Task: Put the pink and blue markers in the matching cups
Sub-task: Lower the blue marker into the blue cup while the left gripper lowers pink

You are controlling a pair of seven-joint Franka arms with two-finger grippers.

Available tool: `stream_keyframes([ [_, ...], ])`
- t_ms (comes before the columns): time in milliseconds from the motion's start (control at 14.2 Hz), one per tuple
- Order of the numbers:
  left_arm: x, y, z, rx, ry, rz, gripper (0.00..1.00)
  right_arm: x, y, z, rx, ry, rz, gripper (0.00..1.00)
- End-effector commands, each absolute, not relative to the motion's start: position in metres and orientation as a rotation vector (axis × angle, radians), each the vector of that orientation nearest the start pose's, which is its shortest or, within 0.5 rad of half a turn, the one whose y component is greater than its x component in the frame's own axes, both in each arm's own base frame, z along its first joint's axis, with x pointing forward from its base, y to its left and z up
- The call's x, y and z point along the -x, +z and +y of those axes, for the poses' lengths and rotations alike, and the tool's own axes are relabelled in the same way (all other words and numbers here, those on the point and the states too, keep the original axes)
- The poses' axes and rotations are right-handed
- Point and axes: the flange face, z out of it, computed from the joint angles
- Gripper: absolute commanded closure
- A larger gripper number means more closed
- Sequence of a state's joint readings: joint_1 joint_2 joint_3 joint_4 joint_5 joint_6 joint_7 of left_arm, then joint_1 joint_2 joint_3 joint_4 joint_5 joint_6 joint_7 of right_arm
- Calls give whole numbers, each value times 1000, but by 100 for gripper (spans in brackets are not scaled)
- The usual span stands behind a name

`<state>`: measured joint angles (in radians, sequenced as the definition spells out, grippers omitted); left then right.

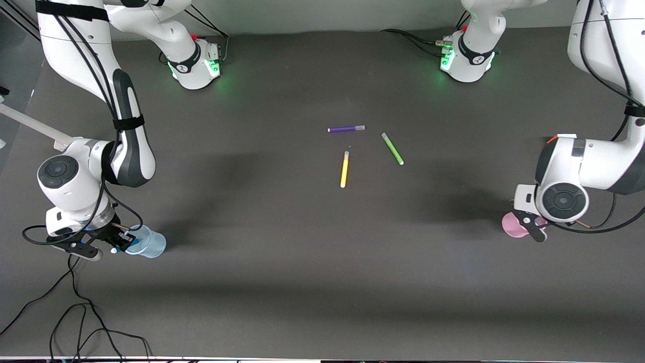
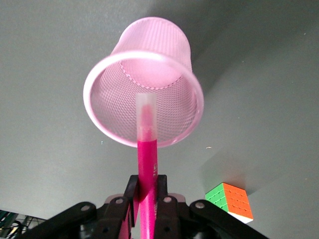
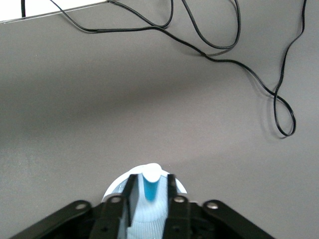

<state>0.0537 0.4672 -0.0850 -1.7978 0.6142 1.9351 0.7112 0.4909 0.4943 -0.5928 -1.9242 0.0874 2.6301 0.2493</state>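
In the left wrist view the pink marker's cap, the marker's pale cap point(image 2: 146, 117), is inside the pale pink cup's opening point(image 2: 122, 107), so my left gripper opens now.
My left gripper point(image 1: 533, 228) point(image 2: 148, 181) is shut on the pink marker point(image 2: 147, 149). It holds it over the pale pink cup point(image 1: 510, 225) point(image 2: 107, 104) at the left arm's end of the table, and the marker's pale cap reaches into the cup's mouth. My right gripper point(image 1: 117, 243) point(image 3: 150, 178) is over the pale blue cup point(image 1: 151, 245) point(image 3: 113, 187) at the right arm's end. Its fingers are open, with a gap on each side of the blue marker point(image 3: 151, 188). The marker stands in the cup, white end up.
A purple marker point(image 1: 346, 129), a green marker point(image 1: 392, 148) and a yellow marker point(image 1: 344, 169) lie mid-table. A Rubik's cube point(image 2: 230, 201) sits beside the pink cup. Black cables point(image 1: 75, 312) point(image 3: 239, 55) trail near the blue cup.
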Motion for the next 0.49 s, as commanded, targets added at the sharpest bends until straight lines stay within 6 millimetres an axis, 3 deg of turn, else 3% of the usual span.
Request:
stream_keyframes([
  [0, -622, 270, 22, 2326, 659, 1325, 100, -649, 299, -36, 3223, -541, 556, 1],
  [70, -621, 270, 21, 2332, 656, 1307, 84, -649, 299, -37, 3223, -541, 559, 1],
  [351, -622, 268, 20, 2353, 645, 1261, 76, -649, 304, -37, 3224, -523, 549, 0],
  [421, -623, 268, 20, 2353, 641, 1261, 70, -647, 303, -35, 3231, -482, 549, 0],
])
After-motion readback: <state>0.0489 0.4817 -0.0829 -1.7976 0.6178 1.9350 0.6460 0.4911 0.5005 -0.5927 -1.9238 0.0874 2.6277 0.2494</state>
